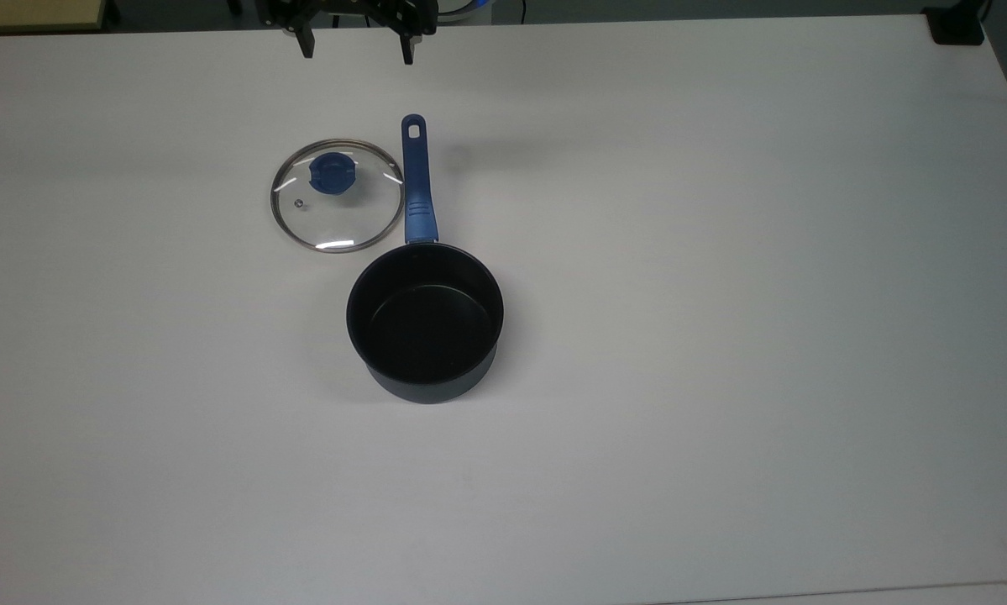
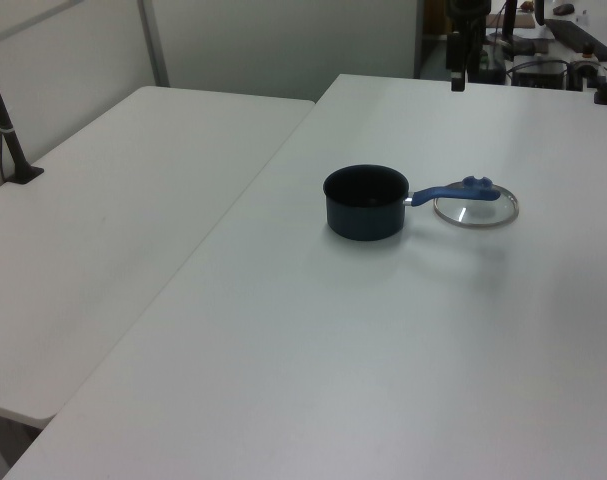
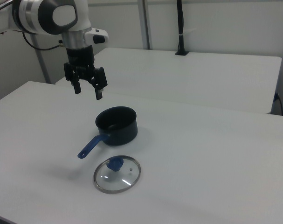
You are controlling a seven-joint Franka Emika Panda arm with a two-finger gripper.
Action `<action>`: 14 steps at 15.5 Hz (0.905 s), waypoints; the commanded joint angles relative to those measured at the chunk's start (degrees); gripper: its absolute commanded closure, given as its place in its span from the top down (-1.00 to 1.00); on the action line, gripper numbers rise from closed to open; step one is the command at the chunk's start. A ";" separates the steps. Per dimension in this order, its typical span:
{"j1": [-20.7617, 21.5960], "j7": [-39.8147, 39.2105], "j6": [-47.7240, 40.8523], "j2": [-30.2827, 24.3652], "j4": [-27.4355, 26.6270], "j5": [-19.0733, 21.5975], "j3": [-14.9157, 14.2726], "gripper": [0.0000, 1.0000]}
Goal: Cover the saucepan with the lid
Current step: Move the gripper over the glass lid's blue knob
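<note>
The lid's glass (image 2: pixel 477 211) lies flat on the tabletop and only the knob stands up, so my gripper will next grab the lid by its blue knob (image 2: pixel 477 183).
The saucepan (image 1: pixel 425 315) stands upright on the white table (image 1: pixel 721 336), dark navy outside and black inside, with nothing in it. Its blue handle (image 1: pixel 416 181) points toward the top view's upper edge. The lid (image 1: pixel 339 210), clear glass with a steel rim and a blue knob (image 1: pixel 333 172), lies flat on the table just left of the handle in the top view, close beside the pan. My gripper (image 1: pixel 356 49) hangs open and empty in the air beyond the handle's end, well above the table. In the right view the gripper (image 3: pixel 88 92) is up and left of the saucepan (image 3: pixel 116 125), with the lid (image 3: pixel 117 174) nearest the camera.
A second white table (image 2: pixel 103 200) adjoins this one along a seam. A black clamped post (image 2: pixel 8 130) stands on it. A black block (image 1: pixel 957 25) sits at the top view's upper right corner. Equipment (image 2: pixel 563 40) crowds the far end behind the arm.
</note>
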 commanded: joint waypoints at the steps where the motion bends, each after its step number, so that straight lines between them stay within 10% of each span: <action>1: 0.98 0.32 -0.65 -0.29 0.27 -1.06 -0.77 1.00; 14: 0.98 0.32 -0.65 -0.38 0.35 -0.45 -1.21 1.00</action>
